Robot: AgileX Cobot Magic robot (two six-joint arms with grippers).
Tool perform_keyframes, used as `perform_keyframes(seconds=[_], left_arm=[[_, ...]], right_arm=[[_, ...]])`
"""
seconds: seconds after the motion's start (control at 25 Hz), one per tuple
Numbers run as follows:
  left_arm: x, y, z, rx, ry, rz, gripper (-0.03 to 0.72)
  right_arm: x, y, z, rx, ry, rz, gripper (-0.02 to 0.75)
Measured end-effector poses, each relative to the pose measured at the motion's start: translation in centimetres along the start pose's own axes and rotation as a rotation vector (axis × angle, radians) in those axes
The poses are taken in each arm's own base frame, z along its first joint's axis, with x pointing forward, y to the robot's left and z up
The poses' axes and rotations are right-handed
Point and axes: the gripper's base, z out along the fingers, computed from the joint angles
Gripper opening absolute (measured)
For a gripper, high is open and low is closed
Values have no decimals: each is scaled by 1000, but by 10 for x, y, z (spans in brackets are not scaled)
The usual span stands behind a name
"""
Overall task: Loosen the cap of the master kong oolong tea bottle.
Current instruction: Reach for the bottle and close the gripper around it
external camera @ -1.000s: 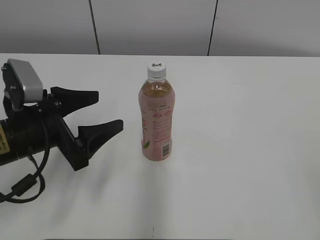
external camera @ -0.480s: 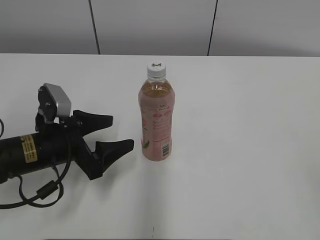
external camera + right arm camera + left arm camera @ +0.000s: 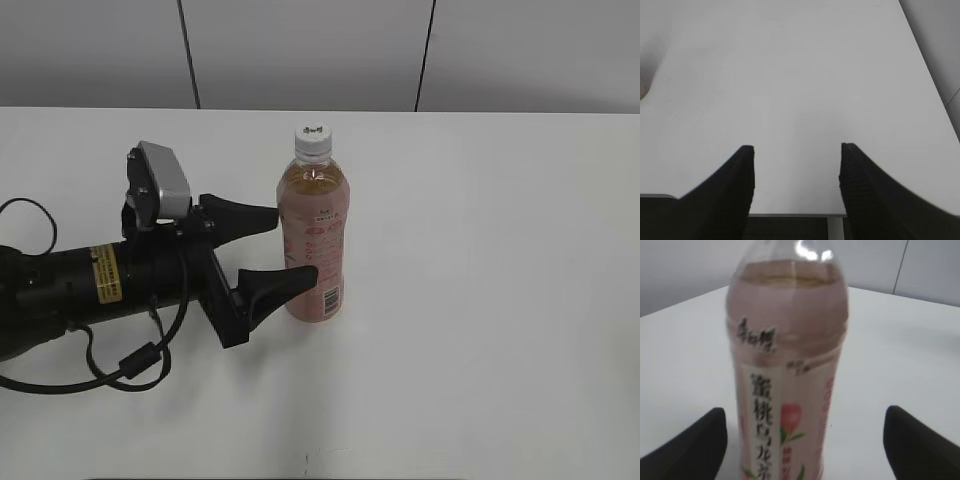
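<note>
I should next grab the tea bottle by its lower labelled body [image 3: 782, 425] with my left gripper. That will keep the bottle steady while the cap is loosened.
The master kong oolong tea bottle [image 3: 314, 235] stands upright near the middle of the white table, pink label facing front, its white cap [image 3: 313, 141] on top. My left gripper [image 3: 285, 248] is open, lying sideways, with its two black fingers reaching either side of the bottle's lower body. In the left wrist view the bottle [image 3: 785, 370] fills the centre, between the open gripper's [image 3: 805, 440] fingertips but nearer the left one; the cap is out of that view. My right gripper [image 3: 796, 150] is open and empty over bare table; it is not seen in the exterior view.
The white table [image 3: 500, 300] stretches around the bottle. A grey panelled wall [image 3: 320, 50] runs behind its far edge. The table's near edge [image 3: 790, 215] shows in the right wrist view. The left arm's cable [image 3: 130, 365] hangs in loops from the arm at the left.
My left gripper has moved right across the table, from well left of the bottle to having its open fingers at the bottle's sides. The bottle has not moved.
</note>
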Motion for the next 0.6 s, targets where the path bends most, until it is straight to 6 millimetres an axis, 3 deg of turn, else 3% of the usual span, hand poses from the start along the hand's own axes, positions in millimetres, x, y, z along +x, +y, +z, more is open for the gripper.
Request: perform_keyframes(seconds=[0.32, 0.6], left_arm=[[-13, 5, 15, -26, -61, 16, 576], [5, 12, 27, -21, -31, -24, 578]], right_arm=[[0, 0, 0, 0, 0, 0, 417], [0, 0, 0, 0, 0, 0, 417]])
